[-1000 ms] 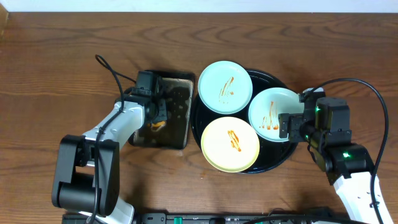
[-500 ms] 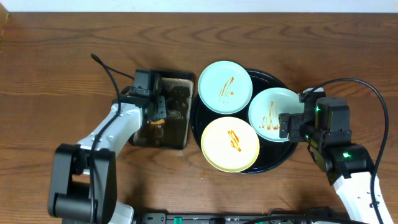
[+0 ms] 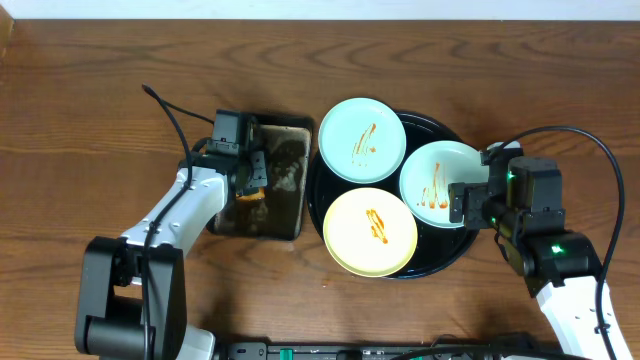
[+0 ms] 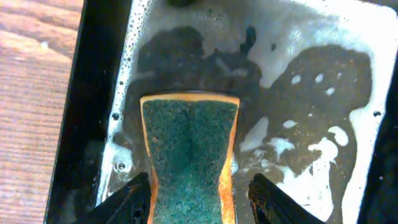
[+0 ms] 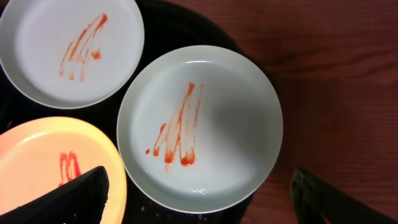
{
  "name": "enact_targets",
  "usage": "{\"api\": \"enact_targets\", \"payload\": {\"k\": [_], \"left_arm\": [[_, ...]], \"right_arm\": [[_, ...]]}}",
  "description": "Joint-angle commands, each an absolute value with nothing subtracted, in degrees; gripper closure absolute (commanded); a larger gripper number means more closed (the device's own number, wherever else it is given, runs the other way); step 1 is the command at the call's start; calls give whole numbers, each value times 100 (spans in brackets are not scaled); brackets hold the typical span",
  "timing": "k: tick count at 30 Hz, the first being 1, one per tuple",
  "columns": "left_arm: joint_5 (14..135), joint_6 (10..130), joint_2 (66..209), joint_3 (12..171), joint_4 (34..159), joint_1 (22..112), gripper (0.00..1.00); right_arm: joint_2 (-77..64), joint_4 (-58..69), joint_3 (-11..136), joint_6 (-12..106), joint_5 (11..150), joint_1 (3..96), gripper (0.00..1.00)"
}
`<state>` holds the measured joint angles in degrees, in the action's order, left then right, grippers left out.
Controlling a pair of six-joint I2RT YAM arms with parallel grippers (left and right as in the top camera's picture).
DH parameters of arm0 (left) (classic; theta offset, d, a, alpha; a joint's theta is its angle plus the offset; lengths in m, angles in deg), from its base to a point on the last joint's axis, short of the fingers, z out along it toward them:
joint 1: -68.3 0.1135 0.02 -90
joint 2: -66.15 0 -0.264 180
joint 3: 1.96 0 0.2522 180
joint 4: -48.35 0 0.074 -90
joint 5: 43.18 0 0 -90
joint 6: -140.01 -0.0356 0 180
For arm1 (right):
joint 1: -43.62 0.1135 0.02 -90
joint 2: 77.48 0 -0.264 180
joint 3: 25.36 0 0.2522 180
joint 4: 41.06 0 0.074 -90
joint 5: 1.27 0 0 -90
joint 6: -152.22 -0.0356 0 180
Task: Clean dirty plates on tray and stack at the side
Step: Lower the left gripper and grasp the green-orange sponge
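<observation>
The left gripper should go lower before it closes on the sponge, because the sponge is between but below its fingers in the left wrist view.
Three sauce-streaked plates lie on the round black tray (image 3: 446,250): a mint one (image 3: 361,140) at the back, a second mint one (image 3: 440,185) on the right, and a yellow one (image 3: 370,232) in front. My right gripper (image 3: 462,203) hovers open above the right mint plate (image 5: 199,127), its fingers (image 5: 81,193) spread wider than the plate's near rim. My left gripper (image 4: 196,186) is down in the soapy pan, open, with the teal-and-yellow sponge (image 4: 189,143) lying between its fingers (image 4: 264,196). The right one stands apart from the sponge.
The dark rectangular pan (image 3: 285,215) holds foamy water and sits left of the tray, close to its rim. Its black walls (image 4: 93,93) flank the left gripper. Bare wooden table (image 3: 100,120) spreads around both. A black cable (image 3: 170,110) trails from the left arm.
My left gripper has gone from shut to open around the sponge, and its arm has edged slightly toward the back. The right arm and the plates have not moved.
</observation>
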<state>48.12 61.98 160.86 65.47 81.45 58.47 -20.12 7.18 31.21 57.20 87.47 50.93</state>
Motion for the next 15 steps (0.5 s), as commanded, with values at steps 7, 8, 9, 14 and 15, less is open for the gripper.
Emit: {"api": "enact_targets", "payload": {"k": [7, 8, 9, 14, 15], "left_arm": [[4737, 6174, 16425, 6641, 8075, 5856, 47], [4737, 6174, 16471, 6641, 8059, 5856, 47], [4737, 6174, 16508, 6641, 8040, 5856, 47], [4740, 6174, 16528, 6641, 7952, 5856, 74], [4740, 6174, 16528, 6641, 7946, 5856, 88]], "right_arm": [[-2014, 723, 3256, 5650, 8806, 4955, 9], [-2014, 725, 3256, 5650, 8806, 4955, 9], [-2014, 725, 3256, 5650, 8806, 4955, 9], [-2014, 725, 3256, 5650, 8806, 4955, 9], [-2014, 725, 3256, 5650, 8806, 4955, 9]]}}
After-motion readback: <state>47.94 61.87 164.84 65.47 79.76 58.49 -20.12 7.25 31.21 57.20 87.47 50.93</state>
